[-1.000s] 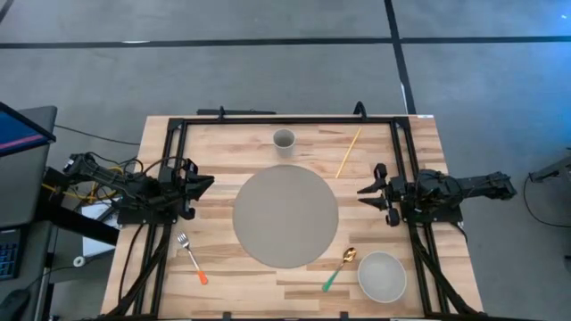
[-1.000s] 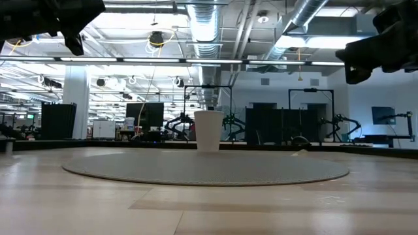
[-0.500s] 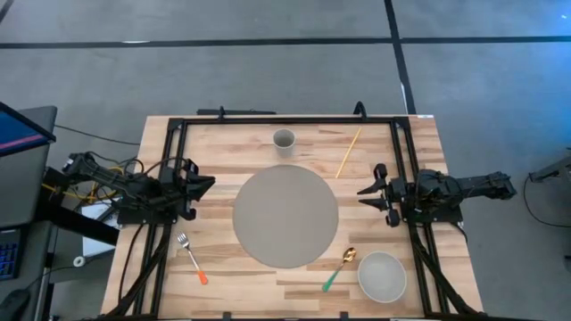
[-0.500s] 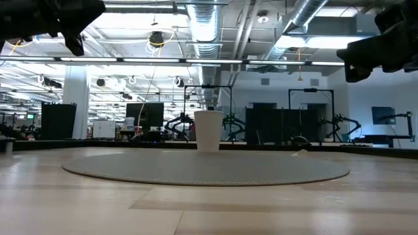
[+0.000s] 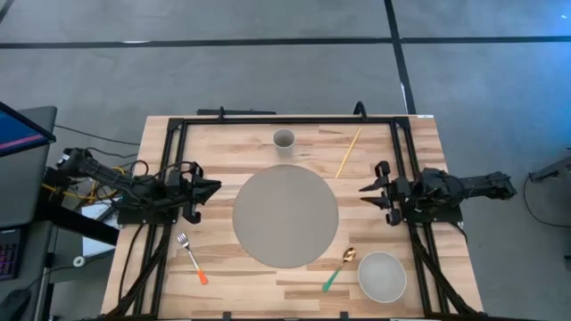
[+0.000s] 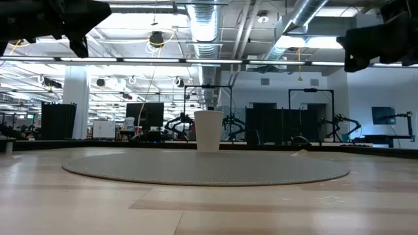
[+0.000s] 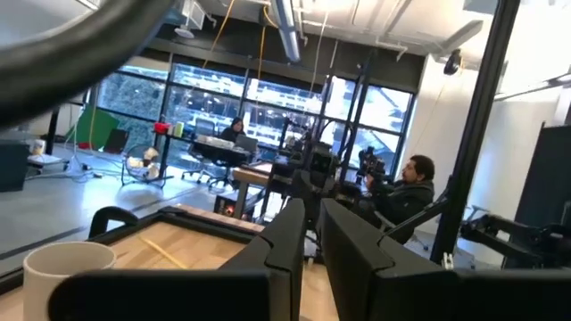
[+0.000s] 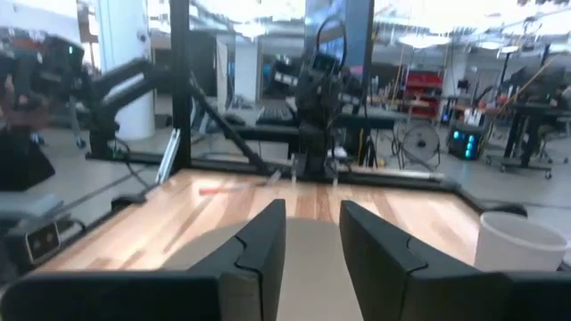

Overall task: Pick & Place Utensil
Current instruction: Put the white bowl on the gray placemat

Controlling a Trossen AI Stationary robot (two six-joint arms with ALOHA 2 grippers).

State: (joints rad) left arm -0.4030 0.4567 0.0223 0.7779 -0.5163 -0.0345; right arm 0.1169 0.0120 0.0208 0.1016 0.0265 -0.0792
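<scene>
The right gripper grips the pale bowl by its rim point(image 5: 382, 253) next, to set the bowl onto the round grey mat point(image 5: 285, 217).
A fork point(image 5: 190, 257) with an orange handle lies flat on the wood near the table's near left. A gold spoon point(image 5: 340, 267) with a green handle lies near right, beside a pale bowl point(image 5: 382, 275). My left gripper point(image 5: 214, 187) point(image 7: 312, 241) hovers left of the round grey mat point(image 5: 285, 217), fingers a narrow gap apart. My right gripper point(image 5: 364, 192) point(image 8: 312, 232) hovers right of the mat, open. Both point inward at the mat, hang above the table and hold nothing. In the low view they show only as dark shapes at the upper corners.
A white cup point(image 5: 284, 140) point(image 6: 209, 130) stands at the far side behind the mat. A thin yellow stick point(image 5: 349, 152) lies far right of it. A black frame point(image 5: 285, 119) runs along the far edge and both sides of the table.
My left gripper has crept a little toward the mat. My right gripper has risen slightly. The utensils, the bowl and the cup have stayed put.
</scene>
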